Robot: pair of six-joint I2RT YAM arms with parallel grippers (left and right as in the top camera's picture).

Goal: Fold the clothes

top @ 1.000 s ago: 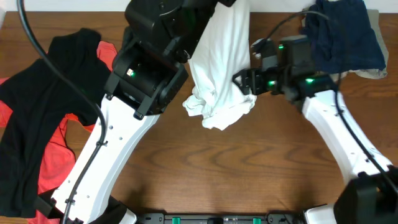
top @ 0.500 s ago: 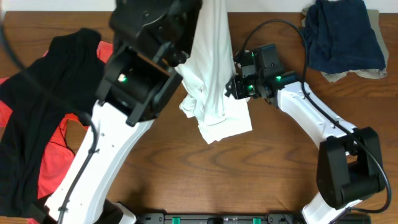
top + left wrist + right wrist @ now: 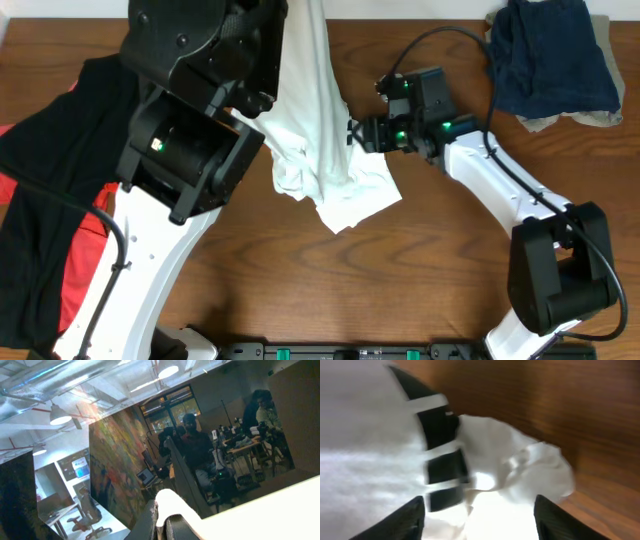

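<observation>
The right gripper grabs the shirt's loose lower end (image 3: 355,198) beside the black stripes next, to stretch the white shirt (image 3: 318,120) for folding.
A white shirt (image 3: 318,120) hangs from my raised left gripper, its lower end bunched on the table. In the left wrist view my left gripper (image 3: 162,525) is shut on a fold of the white shirt (image 3: 172,505). My right gripper (image 3: 358,132) is open, right against the hanging cloth's right side. In the right wrist view its fingers (image 3: 480,520) stand wide apart with the white shirt (image 3: 510,475), which has black stripes, between and ahead of them.
A black garment (image 3: 60,170) over a red one (image 3: 80,270) lies at the left. A dark blue garment (image 3: 550,60) lies piled at the back right. Bare wooden table (image 3: 420,280) lies in front.
My left arm has carried the hanging white shirt to the left. My right gripper has moved left after it, up to the cloth.
</observation>
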